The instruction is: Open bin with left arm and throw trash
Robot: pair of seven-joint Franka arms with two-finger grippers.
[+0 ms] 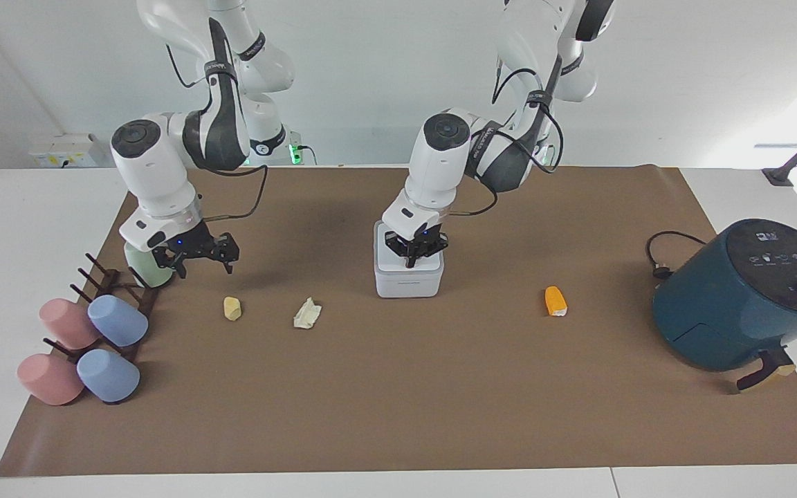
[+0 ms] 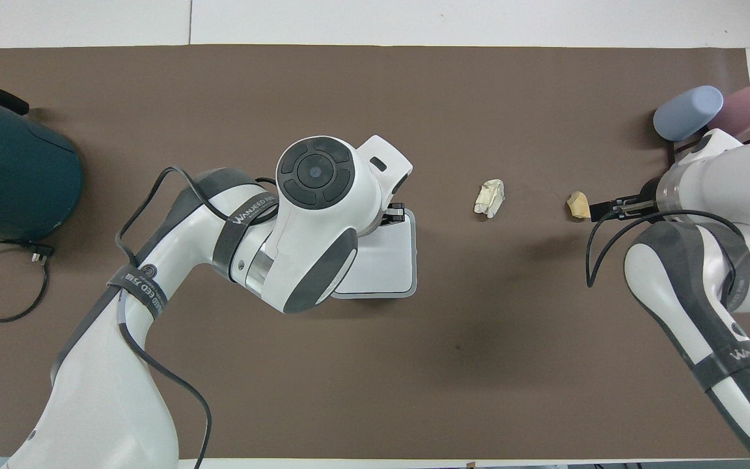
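Observation:
My right gripper should grab the pale yellow lump by its rounded body [image 2: 579,204] next. Then it can throw the trash into the white bin [image 2: 380,266].
The white bin [image 1: 409,278] stands mid-mat with its lid down; it also shows in the overhead view [image 2: 388,260]. My left gripper [image 1: 412,260] is shut, its tips down on the lid where the orange button was, which is now hidden; in the overhead view it [image 2: 393,213] is at the lid's edge. My right gripper [image 1: 196,263] is open and low over the mat, beside the yellow lump [image 1: 232,308], toward the cup rack [image 2: 609,207]. The paper wad [image 1: 307,313] lies between the lump [image 2: 579,204] and the bin. The orange chunk [image 1: 555,301] lies toward the left arm's end.
A dark teal air fryer [image 1: 737,297] with its cord [image 1: 661,252] stands at the left arm's end. A rack of pastel cups [image 1: 94,325] stands at the right arm's end, the green cup [image 1: 141,277] partly hidden by the right hand.

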